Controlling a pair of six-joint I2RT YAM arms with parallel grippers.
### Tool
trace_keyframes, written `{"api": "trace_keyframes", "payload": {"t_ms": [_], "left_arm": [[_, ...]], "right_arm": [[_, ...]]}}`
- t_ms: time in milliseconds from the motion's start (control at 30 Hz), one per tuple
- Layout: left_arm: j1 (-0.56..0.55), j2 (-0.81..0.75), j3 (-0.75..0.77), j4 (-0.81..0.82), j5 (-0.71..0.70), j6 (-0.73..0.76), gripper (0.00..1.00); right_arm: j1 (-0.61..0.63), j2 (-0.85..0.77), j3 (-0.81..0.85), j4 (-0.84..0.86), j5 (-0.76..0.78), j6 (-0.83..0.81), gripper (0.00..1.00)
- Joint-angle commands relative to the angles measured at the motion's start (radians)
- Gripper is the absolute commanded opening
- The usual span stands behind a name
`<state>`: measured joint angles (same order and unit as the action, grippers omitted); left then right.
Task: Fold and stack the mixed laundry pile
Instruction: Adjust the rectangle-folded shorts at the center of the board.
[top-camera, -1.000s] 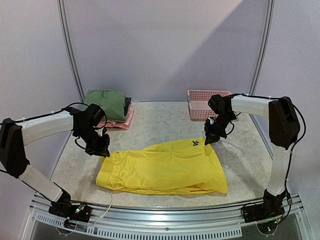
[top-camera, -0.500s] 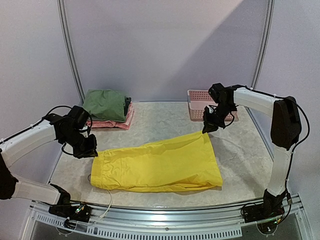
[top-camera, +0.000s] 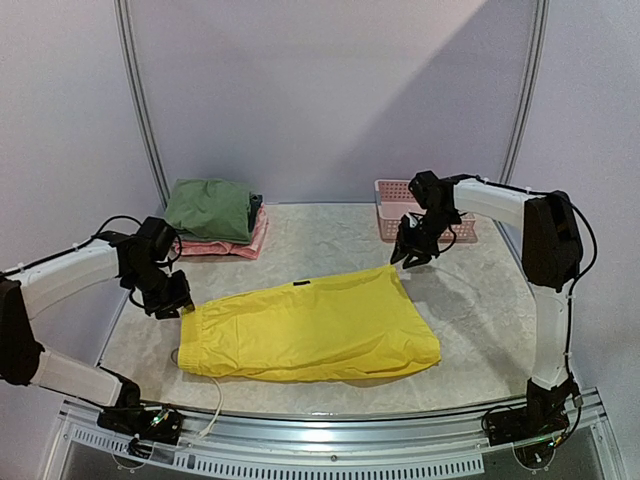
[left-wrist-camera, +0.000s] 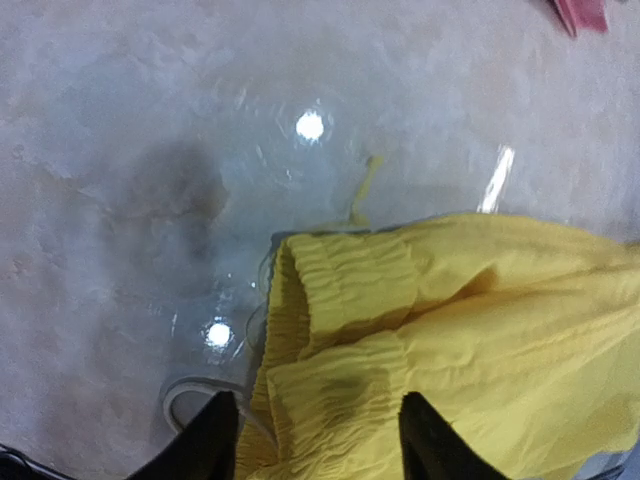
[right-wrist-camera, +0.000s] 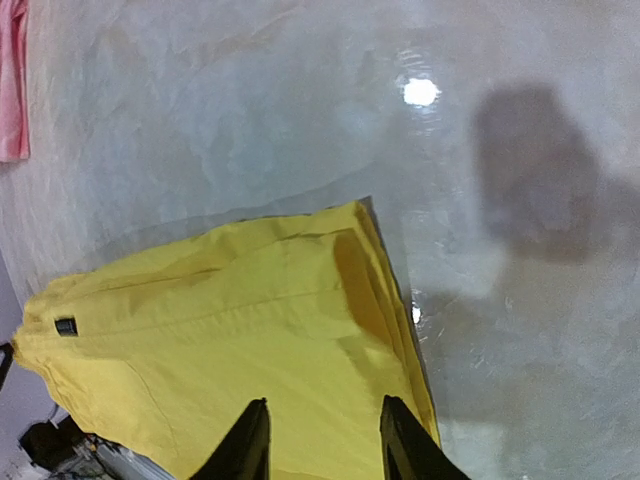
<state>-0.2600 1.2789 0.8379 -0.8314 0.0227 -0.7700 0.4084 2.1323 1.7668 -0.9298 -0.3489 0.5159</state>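
Note:
I will grab the yellow shorts (top-camera: 310, 325) by the gathered waistband corner (top-camera: 190, 315) with my left gripper next. Then I can fold the waistband end over the flat legs.
The bright yellow shorts (top-camera: 310, 325) lie flat across the middle of the table, waistband to the left. My left gripper (top-camera: 178, 303) hovers at the waistband corner; in the left wrist view it (left-wrist-camera: 320, 440) stands open over the gathered elastic (left-wrist-camera: 340, 300), holding nothing. My right gripper (top-camera: 408, 256) hangs just above the far right corner of the shorts (right-wrist-camera: 230, 340); its fingers (right-wrist-camera: 252, 440) are apart and empty. An olive-green shirt (top-camera: 210, 208) lies folded at the back left.
The green shirt rests on a folded pink garment (top-camera: 238, 246). A pink lattice basket (top-camera: 398, 210) stands at the back right, behind my right arm. A white cable (top-camera: 215, 400) loops by the near left edge, beside the waistband.
Both grippers dragged the shorts to the left and spread them flat, then opened and let go. The shorts now lie released on the table.

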Motion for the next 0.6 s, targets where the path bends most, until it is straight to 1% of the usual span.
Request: {"api": "trace_keyframes", "payload": {"t_ms": [0, 100, 167, 200, 333, 400, 500, 567], "left_arm": [[0.017, 0.045, 0.125, -0.036, -0.068, 0.056, 0.69], [0.016, 0.057, 0.172, -0.101, -0.077, 0.089, 0.84], [0.017, 0.063, 0.174, -0.135, -0.082, 0.1, 0.87], [0.016, 0.064, 0.169, -0.155, -0.081, 0.102, 0.87], [-0.009, 0.008, 0.115, -0.176, -0.038, 0.122, 0.78], [-0.047, -0.032, 0.09, -0.18, -0.033, 0.122, 0.78], [-0.069, -0.079, 0.025, -0.151, 0.046, 0.11, 0.77], [-0.078, -0.092, -0.028, -0.109, 0.103, 0.103, 0.78]], "right_arm": [[-0.01, 0.018, 0.109, -0.065, 0.042, -0.016, 0.48], [-0.01, 0.012, 0.158, -0.099, 0.072, -0.032, 0.54], [-0.01, -0.008, 0.164, -0.099, 0.08, -0.04, 0.57], [-0.01, -0.018, 0.16, -0.096, 0.079, -0.043, 0.58], [0.002, -0.089, 0.088, -0.021, 0.032, -0.056, 0.58], [0.022, -0.139, 0.028, 0.049, -0.017, -0.083, 0.58], [0.06, -0.179, -0.043, 0.127, -0.11, -0.115, 0.56], [0.087, -0.18, -0.068, 0.149, -0.132, -0.125, 0.53]]}}
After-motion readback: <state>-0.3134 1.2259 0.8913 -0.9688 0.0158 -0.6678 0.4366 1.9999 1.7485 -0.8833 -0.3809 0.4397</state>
